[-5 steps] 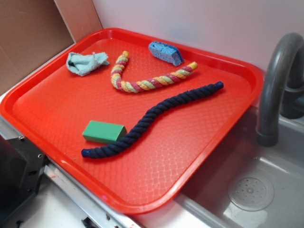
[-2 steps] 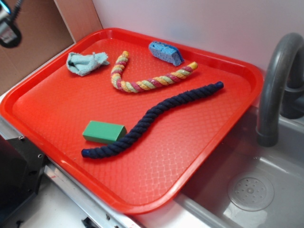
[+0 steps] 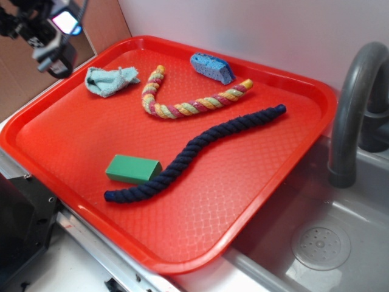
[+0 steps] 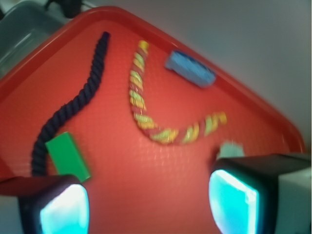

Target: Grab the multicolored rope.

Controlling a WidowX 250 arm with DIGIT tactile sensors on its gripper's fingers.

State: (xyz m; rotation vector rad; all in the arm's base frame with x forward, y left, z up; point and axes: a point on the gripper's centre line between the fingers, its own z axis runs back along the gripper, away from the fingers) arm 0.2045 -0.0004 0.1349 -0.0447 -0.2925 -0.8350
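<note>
My gripper grabs the multicolored rope by its curved bend (image 3: 152, 110) between the yellow ends next, to pick it up.
The multicolored rope (image 3: 182, 103) lies bent in a J shape on the far half of the red tray (image 3: 73, 140); the wrist view shows the rope (image 4: 146, 117) curving across the tray's middle. My gripper (image 3: 58, 45) hangs high over the tray's far left corner, well left of the rope and above the crumpled cloth. Seen from the wrist, my gripper (image 4: 148, 204) is open, its two glowing pads wide apart with only bare tray between them.
A longer navy-blue rope (image 3: 194, 152) runs diagonally across the tray. A green block (image 3: 134, 168) sits by its near end, a blue sponge (image 3: 211, 67) at the back, a light-blue cloth (image 3: 109, 80) at the far left. A grey faucet (image 3: 355, 109) and sink (image 3: 322, 243) lie right.
My gripper has come into the exterior view at the top left and moved right and down toward the tray's far left corner. Nothing on the tray has moved.
</note>
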